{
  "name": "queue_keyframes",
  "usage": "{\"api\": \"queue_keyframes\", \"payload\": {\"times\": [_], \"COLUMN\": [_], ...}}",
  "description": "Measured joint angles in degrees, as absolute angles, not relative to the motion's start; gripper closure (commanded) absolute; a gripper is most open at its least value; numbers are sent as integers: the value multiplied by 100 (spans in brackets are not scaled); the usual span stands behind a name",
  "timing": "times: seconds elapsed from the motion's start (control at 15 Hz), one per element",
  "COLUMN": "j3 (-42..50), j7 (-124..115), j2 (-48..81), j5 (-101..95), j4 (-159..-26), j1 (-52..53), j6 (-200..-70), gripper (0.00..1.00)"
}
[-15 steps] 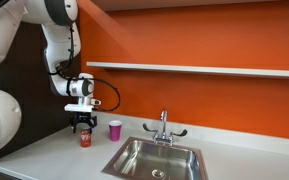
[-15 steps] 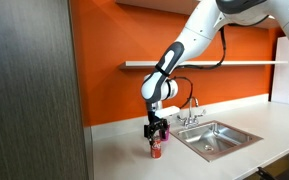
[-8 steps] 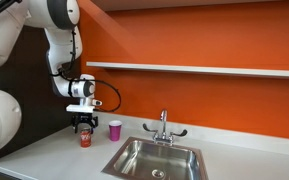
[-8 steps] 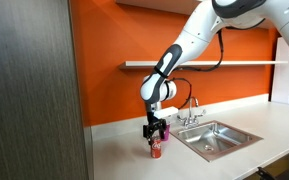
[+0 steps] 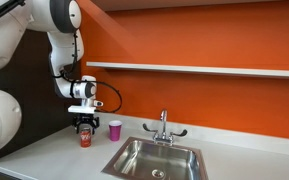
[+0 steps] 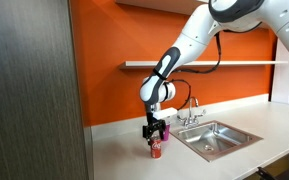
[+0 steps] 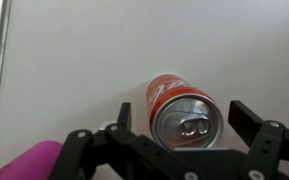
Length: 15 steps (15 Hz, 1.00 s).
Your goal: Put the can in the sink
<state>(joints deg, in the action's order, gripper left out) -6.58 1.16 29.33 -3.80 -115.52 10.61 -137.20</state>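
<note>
My gripper should close on the can now, because its fingers reach down beside the can top [image 5: 85,129] [image 7: 187,121] and would hold the can.
The red can [image 5: 85,140] with a silvery top stands upright on the white counter, left of the sink [image 5: 134,150]. It also shows in the other exterior view [image 6: 155,150] and in the wrist view [image 7: 182,108]. My gripper [image 5: 84,128] hangs straight above the can, also seen in an exterior view [image 6: 155,134]. In the wrist view the gripper [image 7: 184,118] is open, with one finger on each side of the can top and a gap to each. The stainless-steel sink [image 6: 232,141] lies to the right of the can.
A pink cup [image 5: 115,129] stands close behind the can, between it and the faucet [image 5: 164,127]; its edge shows in the wrist view [image 7: 24,162]. An orange wall with a shelf [image 5: 204,69] runs behind the counter. A dark cabinet [image 6: 29,100] stands at the counter's end.
The gripper has come down slightly over the can. The can has not moved.
</note>
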Motion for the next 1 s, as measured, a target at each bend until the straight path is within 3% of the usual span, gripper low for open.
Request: {"api": "queue_keyframes", "payload": {"times": [0.33,0.4,0.47,0.73,1.0], "j3": [-632,-627,-623,-616,-613], "j7": [94,90,78,55,-18], "j2": [3014,3027,3034,3057,3079], "j5": [-380,-380,-380,-380,-380], "j4": [-11468,-11453,-11443,-11395,-11358], "j1": [1062,1062,1063,1064,1065], "j6": [-13720,-13720,-13720,-13720,-13719], "gripper": [0,10,26,58,62]}}
